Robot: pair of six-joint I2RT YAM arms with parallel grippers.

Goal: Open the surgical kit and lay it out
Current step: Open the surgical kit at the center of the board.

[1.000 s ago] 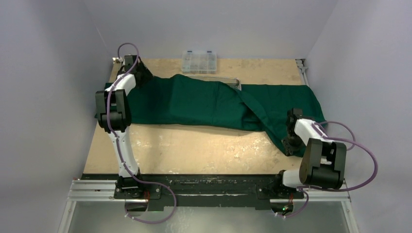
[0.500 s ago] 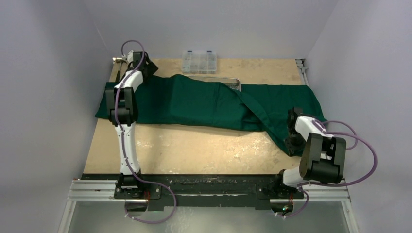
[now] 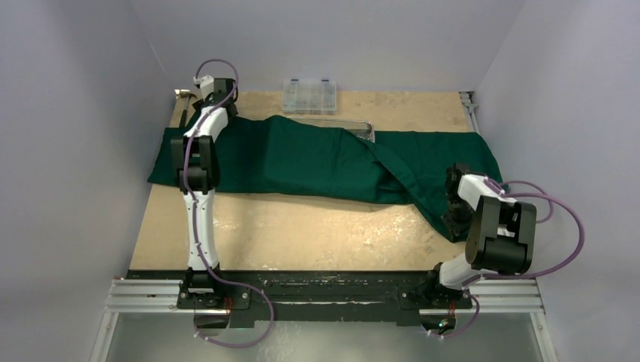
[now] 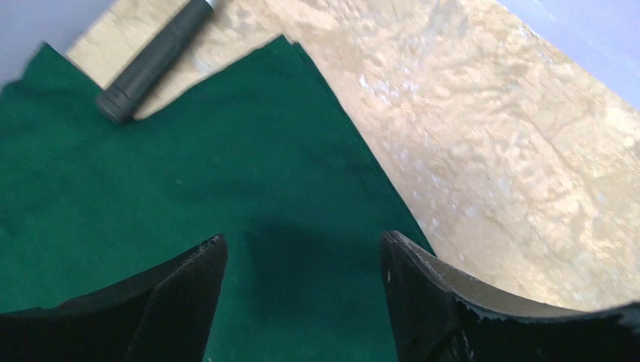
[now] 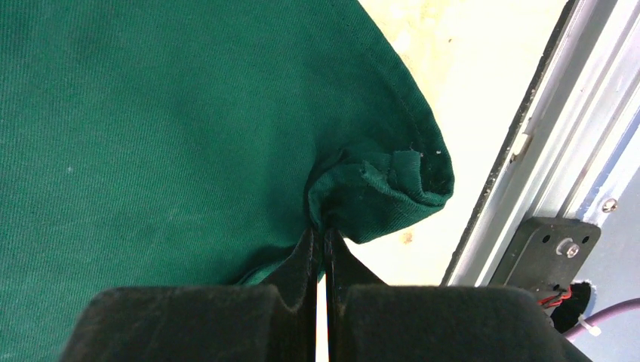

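The cloth wrap needs to be drawn back off the tray, so my left gripper should next grab the cloth wrap's far edge (image 4: 293, 62) near the wrap's corner beside the hammer.
The dark green cloth wrap (image 3: 317, 158) lies spread across the back of the table, humped over the steel wire-mesh tray, whose rim (image 3: 356, 127) shows at the back. My left gripper (image 3: 220, 96) is open and empty above the cloth's far left corner (image 4: 189, 188), its jaws wide apart (image 4: 302, 245). My right gripper (image 3: 451, 217) is shut on the cloth's near right corner (image 5: 377, 185), pinched between the closed jaws (image 5: 323, 235). The instruments, tweezers and gauze packets are hidden.
A clear plastic compartment box (image 3: 309, 95) stands at the back edge. A small hammer (image 3: 183, 107) lies at the far left corner, its dark handle (image 4: 155, 60) just off the cloth. A metal rail (image 5: 543, 128) runs along the table's front edge.
My left gripper has moved sideways, still low over the cloth, and the cloth's left end now lies flat. My right gripper has stayed shut on its corner.
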